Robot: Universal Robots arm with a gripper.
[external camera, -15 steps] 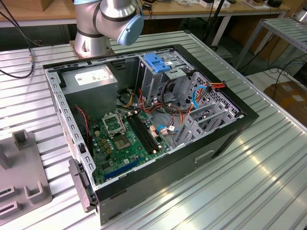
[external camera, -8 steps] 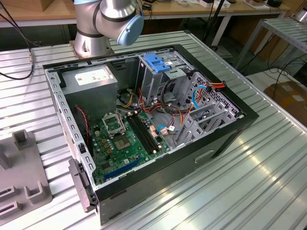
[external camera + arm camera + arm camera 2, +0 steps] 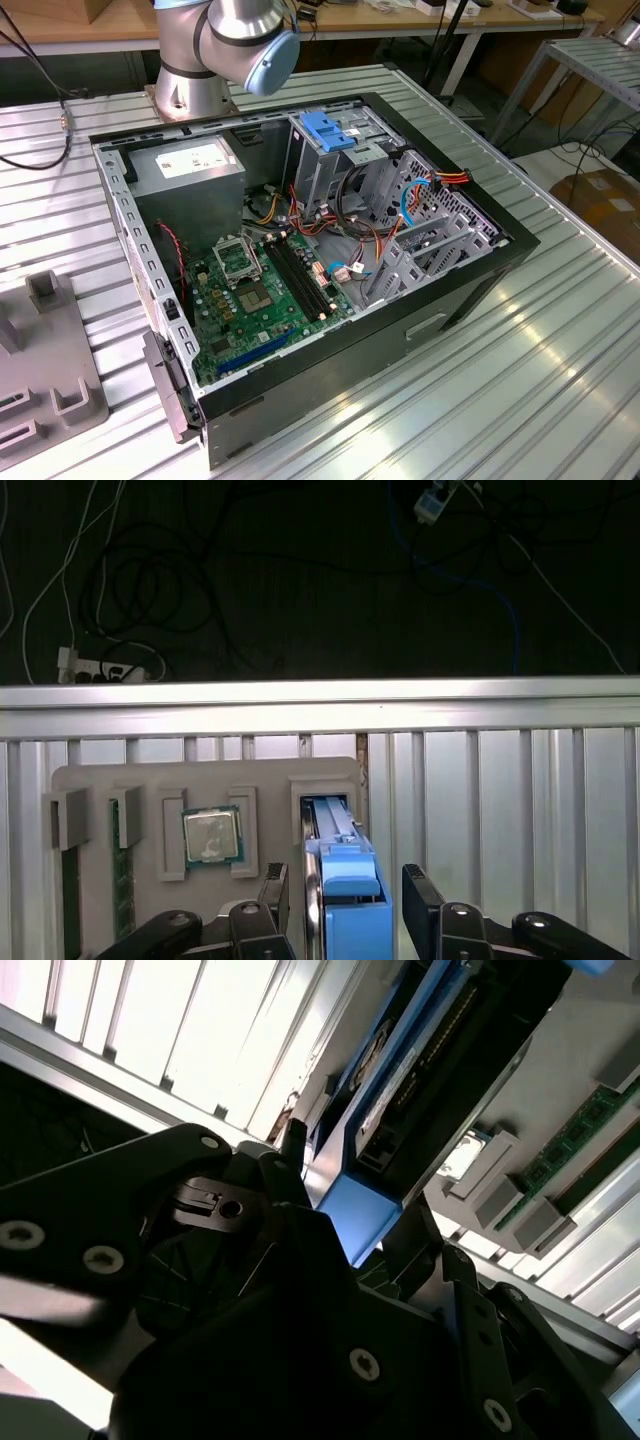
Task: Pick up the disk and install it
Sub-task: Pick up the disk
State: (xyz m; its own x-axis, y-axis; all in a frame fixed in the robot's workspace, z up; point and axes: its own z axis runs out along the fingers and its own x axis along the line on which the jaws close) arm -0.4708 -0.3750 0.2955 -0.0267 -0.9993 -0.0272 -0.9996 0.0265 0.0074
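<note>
The gripper grabs the bracket by its free blue end next, one fingertip on each side, since the tray's slot wraps the bracket's far end.
The disk stands on its edge in a slot of the grey holder tray, a silver drive framed by a blue bracket. My gripper hangs over it, open. One black finger is on each side of the bracket, with a thin gap showing on both sides. In the second wrist view the disk and its blue bracket end run between the black gripper parts. The open computer case lies on the slatted metal table in the exterior view.
The holder tray also carries a processor chip and memory sticks. In the case are a drive cage with a blue latch, a grey power supply, a motherboard and loose cables. The arm's base stands behind the case.
</note>
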